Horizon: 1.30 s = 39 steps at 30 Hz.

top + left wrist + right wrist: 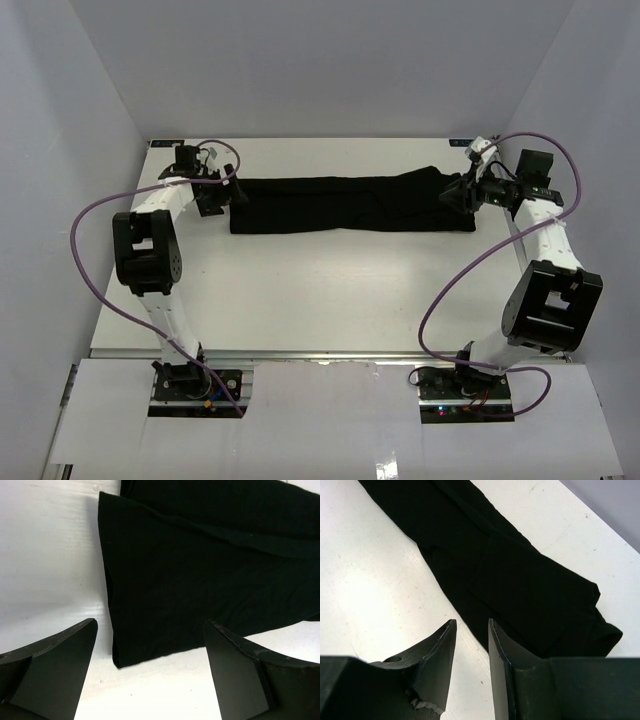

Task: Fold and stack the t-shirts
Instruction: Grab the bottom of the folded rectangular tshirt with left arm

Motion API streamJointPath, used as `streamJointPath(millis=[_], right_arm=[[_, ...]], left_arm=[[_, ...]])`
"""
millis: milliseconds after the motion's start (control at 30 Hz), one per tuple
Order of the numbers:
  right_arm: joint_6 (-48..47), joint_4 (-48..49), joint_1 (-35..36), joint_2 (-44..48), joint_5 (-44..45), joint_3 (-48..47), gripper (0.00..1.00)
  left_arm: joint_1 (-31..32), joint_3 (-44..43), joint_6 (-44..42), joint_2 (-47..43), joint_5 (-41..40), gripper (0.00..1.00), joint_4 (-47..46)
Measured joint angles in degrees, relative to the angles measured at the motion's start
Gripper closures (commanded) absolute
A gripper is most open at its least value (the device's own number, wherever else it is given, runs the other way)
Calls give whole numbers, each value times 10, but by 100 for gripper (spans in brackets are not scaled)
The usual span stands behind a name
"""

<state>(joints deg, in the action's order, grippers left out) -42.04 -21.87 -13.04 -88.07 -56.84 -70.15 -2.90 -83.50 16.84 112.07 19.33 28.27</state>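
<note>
My left gripper grips the folded black t-shirt's short end edge next, beside the t-shirt's corner, to straighten the t-shirt for folding.
A black t-shirt [350, 203] lies on the white table [320, 290], folded lengthwise into a long strip across the far part. My left gripper [216, 196] hovers at the strip's left end with its jaws wide open. In the left wrist view the t-shirt [200, 570] shows its corner between the spread fingers of the left gripper [150, 624], which hold nothing. My right gripper [456, 194] is at the strip's right end. In the right wrist view the right gripper [472, 621] stands open by a narrow gap over bare table, just beside the edge of the t-shirt [520, 580].
Grey walls close in the table on the left, right and back. Purple cables [95, 215] loop from both arms. The right arm's elbow [550, 300] stands over the table's right side, and the left arm's elbow [145, 250] over the left side.
</note>
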Motion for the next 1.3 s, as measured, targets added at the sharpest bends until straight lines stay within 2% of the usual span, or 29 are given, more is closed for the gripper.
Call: streamJointPath(millis=[400, 633, 767, 1000, 1100, 1233, 1267, 1300], right_arm=[[1, -12, -18, 7, -4, 32, 61], [12, -11, -24, 9, -4, 35, 62], [17, -11, -30, 11, -4, 36, 62], [25, -7, -40, 15, -8, 42, 62], [26, -7, -45, 16, -9, 45, 62], [27, -7, -50, 22, -12, 52, 62], [27, -7, -50, 24, -13, 54, 62], [27, -7, -51, 26, -14, 55, 62]], left_arm=[[0, -45, -24, 81, 15, 9, -3], [12, -63, -24, 95, 17, 9, -10], [35, -64, -24, 97, 13, 13, -14], [55, -66, -16, 102, -15, 33, -22], [55, -62, -7, 103, -32, 63, -22], [53, -57, 3, 103, -46, 78, -17], [54, -57, 6, 103, -49, 88, -17], [54, -57, 9, 103, -49, 92, -16]])
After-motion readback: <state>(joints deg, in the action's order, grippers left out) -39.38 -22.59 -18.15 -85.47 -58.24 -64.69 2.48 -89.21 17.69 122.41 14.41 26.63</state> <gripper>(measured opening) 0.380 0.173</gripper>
